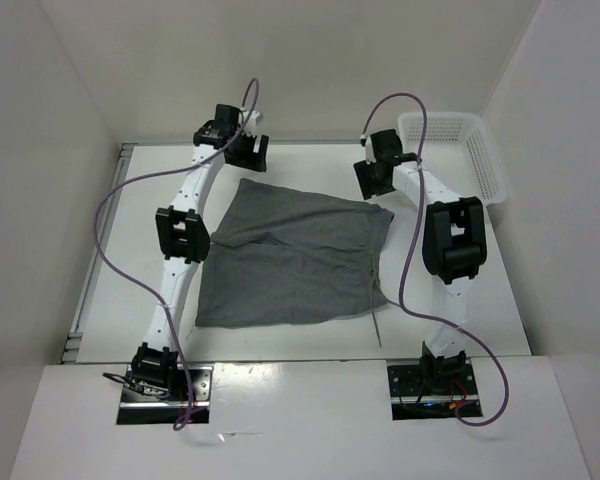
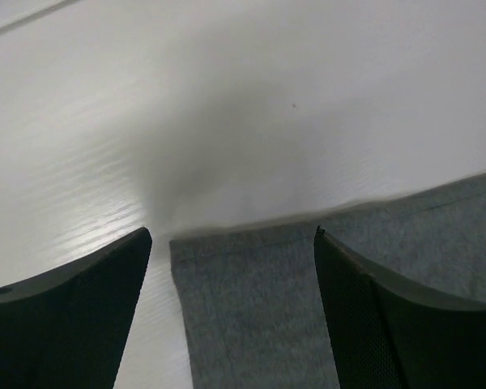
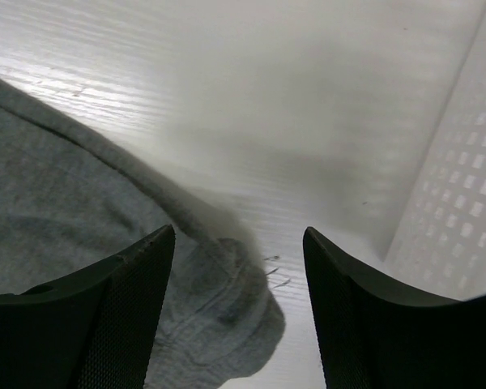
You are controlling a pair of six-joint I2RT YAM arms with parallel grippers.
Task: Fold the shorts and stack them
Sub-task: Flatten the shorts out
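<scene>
I should next grab the shorts [image 1: 295, 255] by the far waistband corner [image 1: 384, 211] with my right gripper. Then I can fold the far side over onto the near side.
The grey shorts [image 1: 295, 255] lie flat in the middle of the white table, waistband to the right, legs to the left, the thin drawstring [image 1: 378, 318] trailing toward the front. My left gripper [image 1: 250, 152] is open just above the far left corner of the shorts [image 2: 259, 308], jaws straddling that hem corner. My right gripper [image 1: 372, 178] is open just above the far right waistband corner [image 3: 219, 316], which is bunched between the jaws. Neither holds fabric.
A white mesh basket [image 1: 460, 150] stands at the back right, its wall close beside my right gripper [image 3: 462, 203]. White walls enclose the table at the back and both sides. A metal rail runs along the table's left edge [image 1: 80, 310].
</scene>
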